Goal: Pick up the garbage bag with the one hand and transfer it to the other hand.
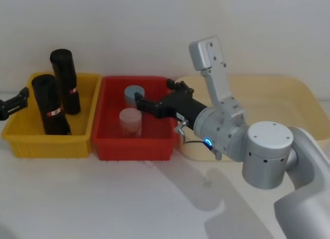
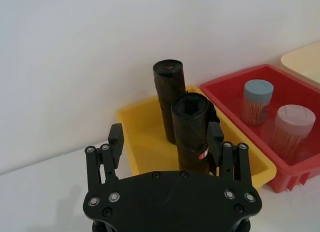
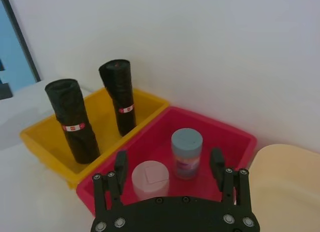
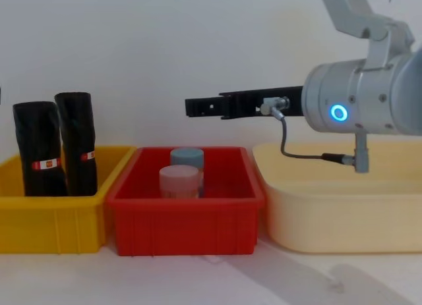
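The yellow bin's side closes in the nearer garbage bag roll's lower part, so my left gripper will next grab the roll's upper end (image 4: 36, 124) to pick it up.
Two black garbage bag rolls stand upright in the yellow bin (image 1: 82, 141): a nearer one (image 1: 50, 106) and a farther one (image 1: 66, 81), each with a small red-and-white label. My left gripper (image 1: 16, 102) is open at the bin's left side, pointing at the nearer roll (image 2: 190, 129) and a short way from it. My left gripper's fingers (image 2: 116, 140) show spread wide, holding nothing. My right gripper (image 1: 153, 92), on the blue-lit arm, hovers open above the red bin (image 1: 131, 146) and holds nothing.
The red bin holds a blue-capped jar (image 1: 134, 93) and a pink-capped jar (image 1: 130, 121) under the right gripper (image 4: 198, 106). A large cream tub (image 1: 304, 102) stands at the right. A white wall runs close behind the bins.
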Tool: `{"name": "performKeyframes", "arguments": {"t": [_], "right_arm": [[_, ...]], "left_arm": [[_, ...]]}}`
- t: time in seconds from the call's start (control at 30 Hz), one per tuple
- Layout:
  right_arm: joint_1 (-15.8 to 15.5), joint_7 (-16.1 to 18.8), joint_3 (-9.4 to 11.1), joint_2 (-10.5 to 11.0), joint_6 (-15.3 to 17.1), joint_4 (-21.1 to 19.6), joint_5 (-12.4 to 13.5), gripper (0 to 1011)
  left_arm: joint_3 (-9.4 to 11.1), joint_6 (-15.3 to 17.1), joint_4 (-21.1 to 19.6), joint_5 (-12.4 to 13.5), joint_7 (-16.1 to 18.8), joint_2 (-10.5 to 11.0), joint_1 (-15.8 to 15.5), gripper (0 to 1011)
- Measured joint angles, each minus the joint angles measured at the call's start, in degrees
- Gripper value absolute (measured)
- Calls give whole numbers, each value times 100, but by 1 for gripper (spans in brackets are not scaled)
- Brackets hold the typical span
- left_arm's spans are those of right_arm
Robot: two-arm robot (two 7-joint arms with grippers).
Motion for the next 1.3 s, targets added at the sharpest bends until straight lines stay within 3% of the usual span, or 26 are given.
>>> {"name": "performKeyframes", "arguments": {"t": [0.53, 1.0, 1.3], "right_arm": [[172, 221, -127, -168, 368, 253, 77, 1000], [269, 301, -197, -231, 463, 412, 140, 1000], [329, 327, -217, -255, 462, 546, 160, 1000]], "left_arm": [[420, 15, 726, -3, -349, -275, -636, 1001], [823, -30, 1364, 142, -506, -503, -1191, 1001], [968, -70, 1668, 227, -584, -629, -1429, 1001]]}}
